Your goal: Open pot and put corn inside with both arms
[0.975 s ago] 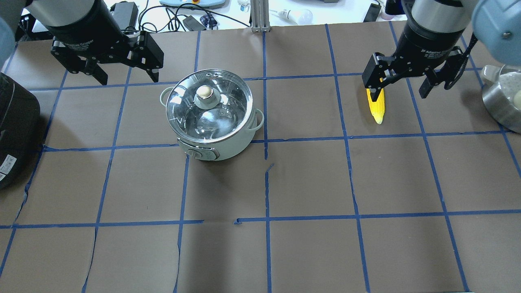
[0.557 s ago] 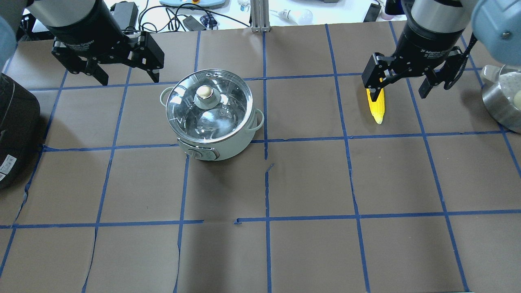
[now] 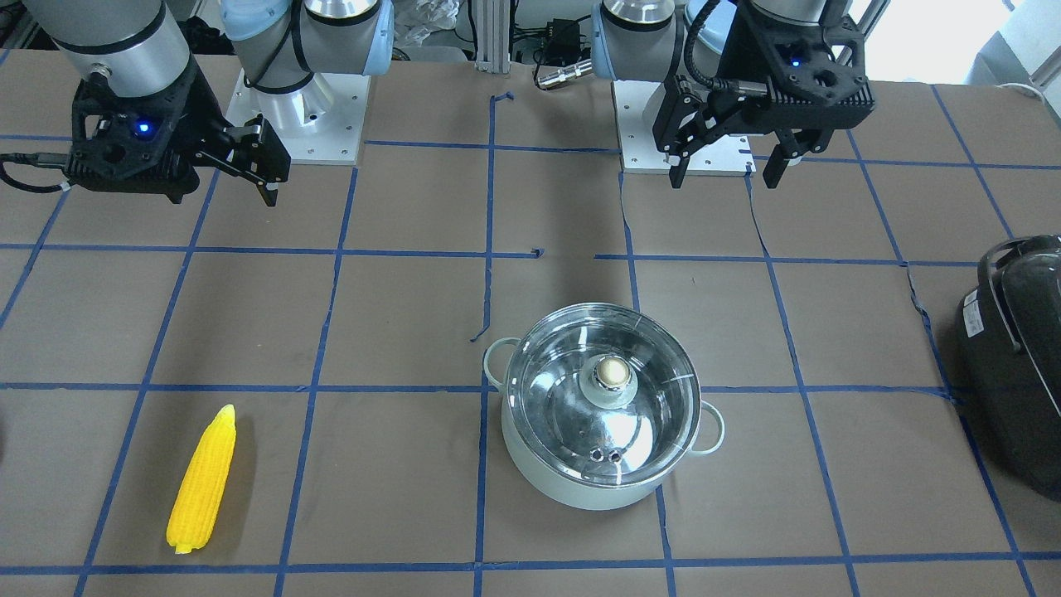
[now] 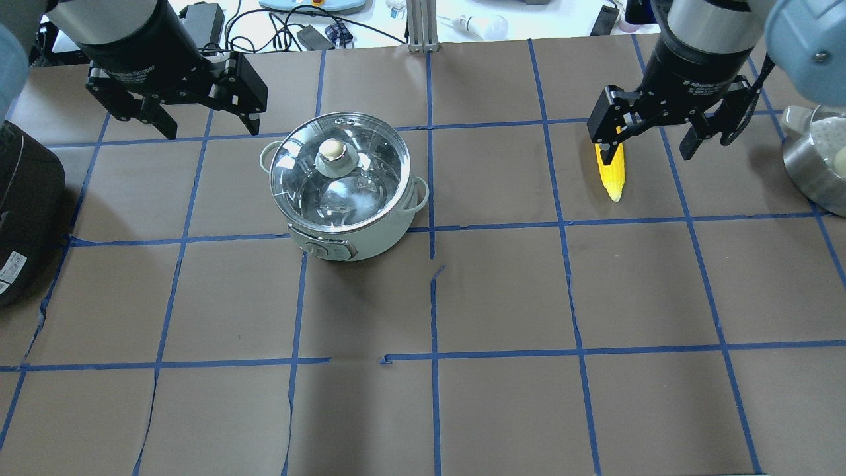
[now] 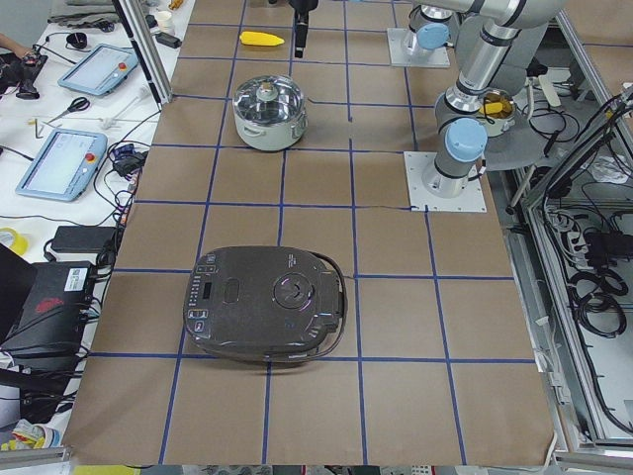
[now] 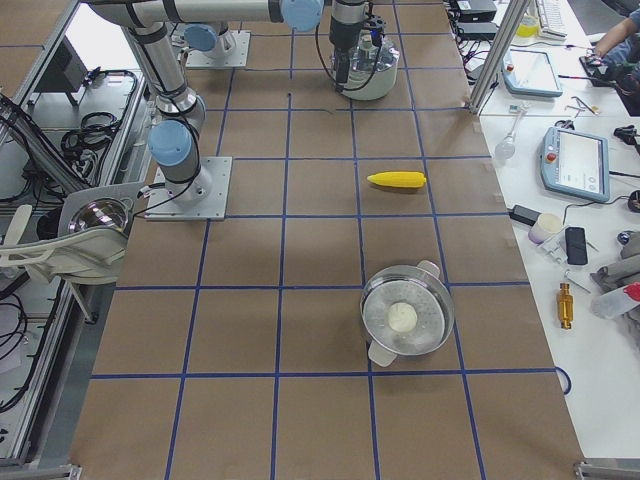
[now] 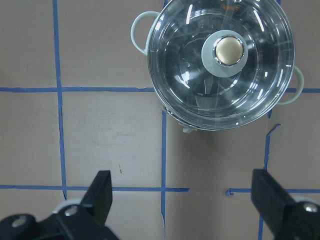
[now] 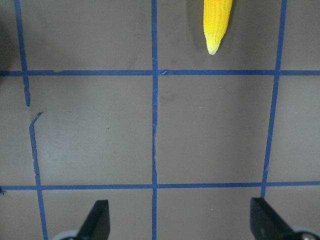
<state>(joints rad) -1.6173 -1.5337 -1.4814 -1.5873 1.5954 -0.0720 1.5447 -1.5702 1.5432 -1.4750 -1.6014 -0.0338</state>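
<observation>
The pot needs to be opened for the corn (image 3: 202,479), so my left gripper should next grab the glass lid by its beige knob (image 3: 613,372).
The pale mint pot (image 4: 370,231) stands left of the table's middle with its glass lid (image 4: 360,192) on and the beige knob (image 4: 332,149) on top. It also shows in the front view (image 3: 580,485) and in the left wrist view (image 7: 220,100). My left gripper (image 4: 206,122) hovers open and empty, up off the table beside the pot and short of it on my side. The yellow corn (image 4: 613,175) lies on the table at the right; it also shows in the front view (image 3: 203,481). My right gripper (image 4: 651,149) is open and empty, raised above the table near the corn, whose tip (image 8: 216,25) shows at the top of the right wrist view.
A black glossy appliance (image 4: 26,198) sits at the table's left edge. A steel bowl (image 4: 816,168) with pale contents sits at the right edge. Blue tape lines grid the brown table cover (image 4: 502,297).
My left gripper has stayed in place. The right gripper, pot and corn have hardly moved.
</observation>
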